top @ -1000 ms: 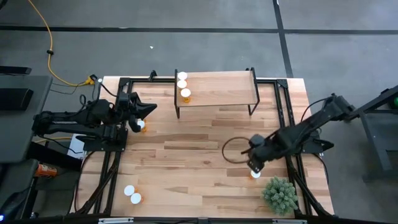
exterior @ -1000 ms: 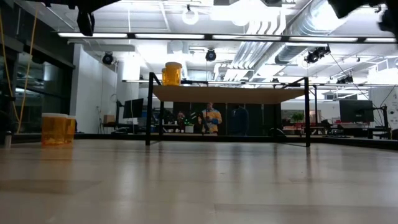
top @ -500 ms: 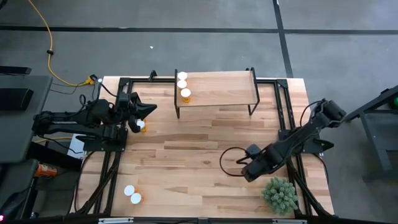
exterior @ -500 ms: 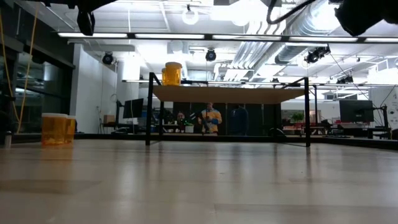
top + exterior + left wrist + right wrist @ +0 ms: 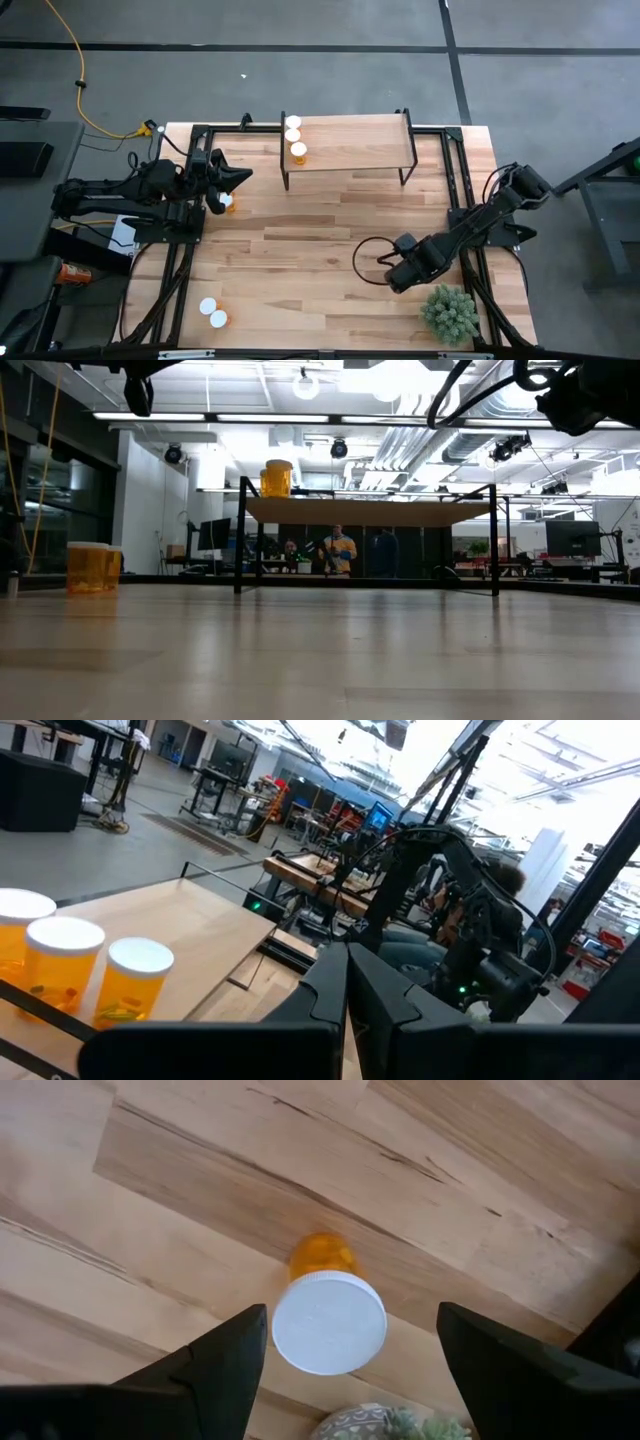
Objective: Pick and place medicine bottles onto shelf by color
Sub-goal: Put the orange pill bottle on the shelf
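My right gripper's fingertips are still above the white cap and closing now would miss the bottle, so the gripper lowers before it closes on the bottle.
An orange pill bottle with a white cap (image 5: 329, 1323) stands upright on the table. My right gripper (image 5: 350, 1355) is open above it, pointing down, one finger on either side and clear of the cap. In the high view my right gripper (image 5: 400, 277) hides this bottle. The shelf (image 5: 350, 142) stands at the far middle with three bottles (image 5: 294, 136) at its left end. My left gripper (image 5: 243, 176) is shut and empty at the far left, above another bottle (image 5: 226, 202) on the table. Two more bottles (image 5: 212, 312) stand near left.
A green bushy plant (image 5: 450, 312) stands just to the near right of my right gripper. A black cable loop (image 5: 368, 262) lies by that gripper. The shelf's black legs (image 5: 240, 535) stand on the far tabletop. The table's middle is bare wood (image 5: 300, 250).
My right gripper has moved toward the table's near edge and a little left, until it stands over the bottle beside the plant and covers it in the high view. The bottle has stayed where it was.
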Robot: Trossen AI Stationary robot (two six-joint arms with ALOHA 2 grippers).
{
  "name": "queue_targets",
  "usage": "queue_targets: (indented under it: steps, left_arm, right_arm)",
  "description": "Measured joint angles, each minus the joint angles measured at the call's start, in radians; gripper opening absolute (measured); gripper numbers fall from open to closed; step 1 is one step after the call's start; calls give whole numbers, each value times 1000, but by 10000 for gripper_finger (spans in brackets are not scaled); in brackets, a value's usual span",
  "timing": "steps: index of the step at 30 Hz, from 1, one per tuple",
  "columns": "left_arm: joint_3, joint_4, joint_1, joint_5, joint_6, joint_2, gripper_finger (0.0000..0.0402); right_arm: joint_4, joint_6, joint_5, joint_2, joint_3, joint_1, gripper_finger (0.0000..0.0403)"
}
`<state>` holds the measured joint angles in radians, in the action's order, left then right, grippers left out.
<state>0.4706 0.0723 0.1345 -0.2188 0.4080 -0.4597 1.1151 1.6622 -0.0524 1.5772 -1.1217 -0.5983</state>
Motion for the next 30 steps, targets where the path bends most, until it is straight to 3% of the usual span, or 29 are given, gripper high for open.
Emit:
queue_targets:
  steps: [9, 20, 30]
  left_arm:
    - [0, 0, 0, 0, 0, 0, 0]
    - [0, 0, 1, -2, -10, 0, 0]
    - [0, 0, 3, -5, -11, 0, 0]
  right_arm:
    - [-150, 67, -57, 1, 97, 1, 283]
    - [-182, 112, -42, 1, 124, -10, 280]
    - [-184, 111, -60, 1, 124, -9, 215]
